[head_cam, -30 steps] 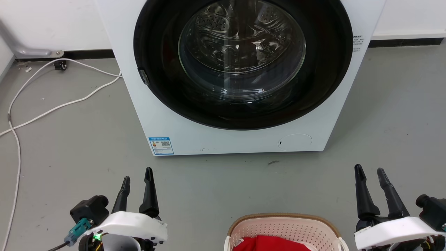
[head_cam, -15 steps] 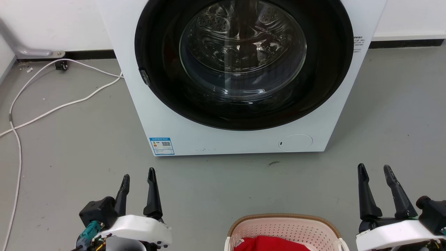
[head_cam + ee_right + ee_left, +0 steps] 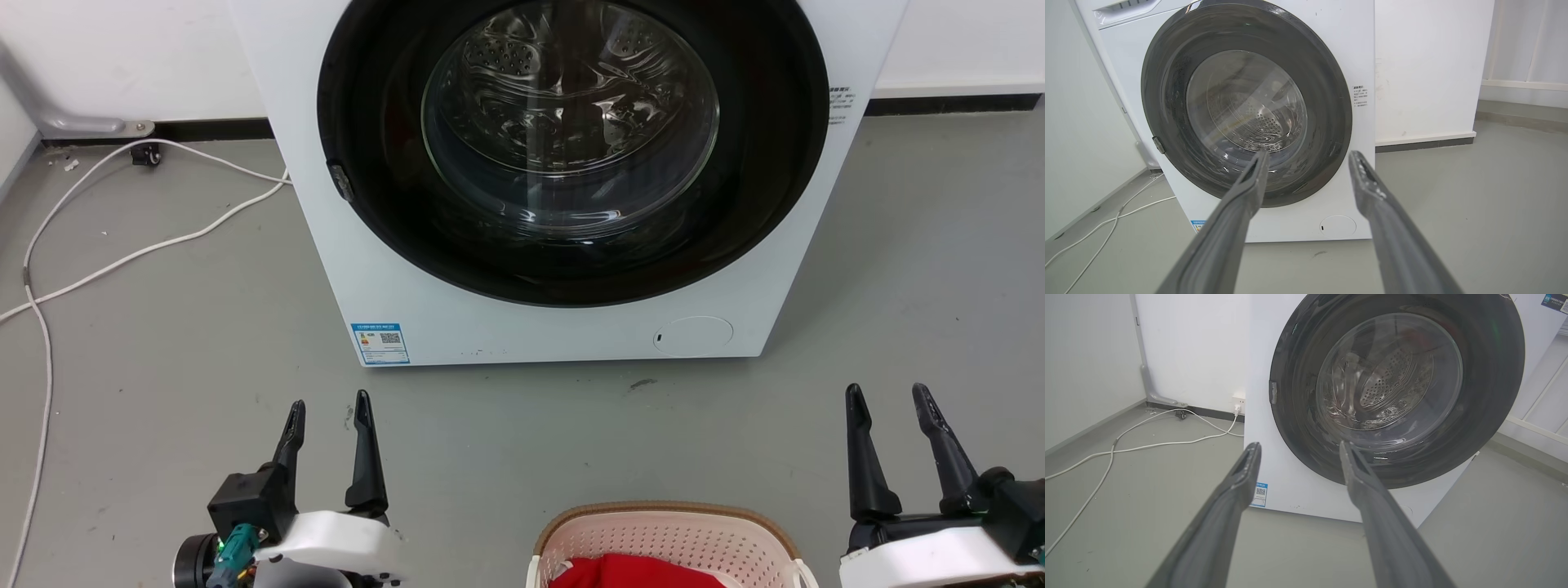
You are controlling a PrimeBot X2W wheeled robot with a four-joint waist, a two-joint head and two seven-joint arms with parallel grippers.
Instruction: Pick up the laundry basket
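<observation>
The left gripper takes hold of the laundry basket by the slim white side handle [image 3: 534, 572] next, since the basket spreads far wider than the fingers open.
The laundry basket [image 3: 663, 531], pale pink-cream with rows of small holes and a brown braided rim, stands on the floor at the bottom middle of the head view, cut off by the edge. Red cloth [image 3: 633, 572] lies inside it. My left gripper [image 3: 328, 404] hangs open to the basket's left, well apart from it. On the other side my right gripper [image 3: 888, 394] is open too, a short way off the rim. Both wrist views look past open fingers, the left gripper [image 3: 1298, 446] and the right gripper [image 3: 1310, 154], at the washing machine; nothing sits between either pair.
A white front-loading washing machine [image 3: 563, 163] with a closed dark round door stands just ahead on the grey floor. White cables [image 3: 122, 253] trail across the floor at the left, toward a wall socket [image 3: 1238, 403]. Bare floor lies between the machine and the basket.
Both grippers have edged forward and slightly to the right in the head view, the left wrist turning a little. The basket and the machine stay put.
</observation>
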